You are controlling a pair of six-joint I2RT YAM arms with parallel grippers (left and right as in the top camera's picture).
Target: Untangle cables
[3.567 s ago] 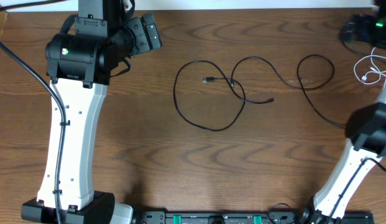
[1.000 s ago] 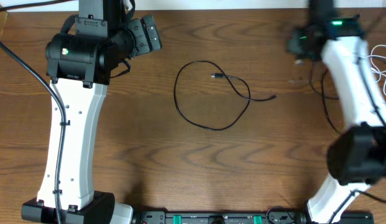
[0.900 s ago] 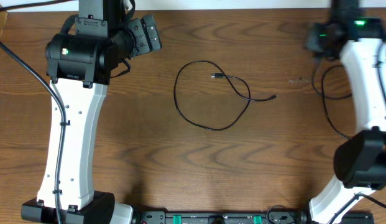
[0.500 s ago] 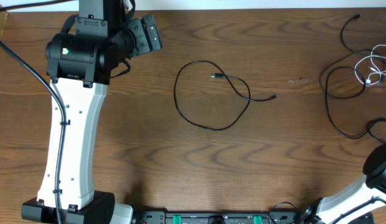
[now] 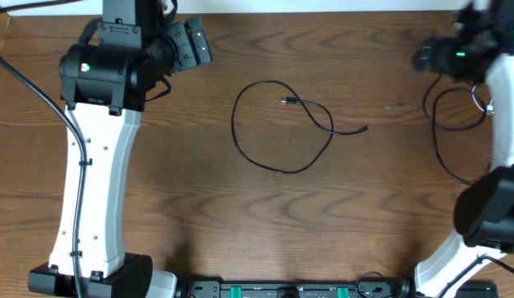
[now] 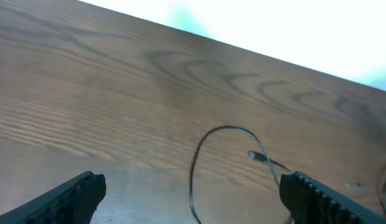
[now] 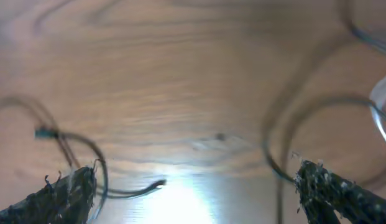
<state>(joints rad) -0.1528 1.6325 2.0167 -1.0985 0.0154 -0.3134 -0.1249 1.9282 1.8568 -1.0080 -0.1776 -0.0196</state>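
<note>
The right gripper should take hold of the looped black cable near the plug outside its loop (image 5: 357, 131) (image 7: 153, 187). The other plug then stays free, so the cable untangles.
One black cable (image 5: 277, 124) lies in a loose loop at the table's middle, both plugs free. It also shows in the left wrist view (image 6: 199, 163) and the right wrist view (image 7: 74, 149). A second black cable (image 5: 443, 124) lies curled at the right edge, apart from the first, and shows in the right wrist view (image 7: 283, 140). A white cable (image 5: 477, 95) is mostly hidden by the right arm. My left gripper (image 5: 203, 45) hovers open and empty at the back left (image 6: 193, 199). My right gripper (image 5: 424, 58) hovers open and empty at the back right (image 7: 202, 193).
The left arm's white link (image 5: 91, 190) lies along the table's left side. The right arm's link (image 5: 501, 108) stands over the right edge. A black rail (image 5: 290, 290) runs along the front edge.
The second black cable was pulled right, off the middle loop. My right arm swung out to the right and has come back in over the back right corner. The left arm has barely moved.
</note>
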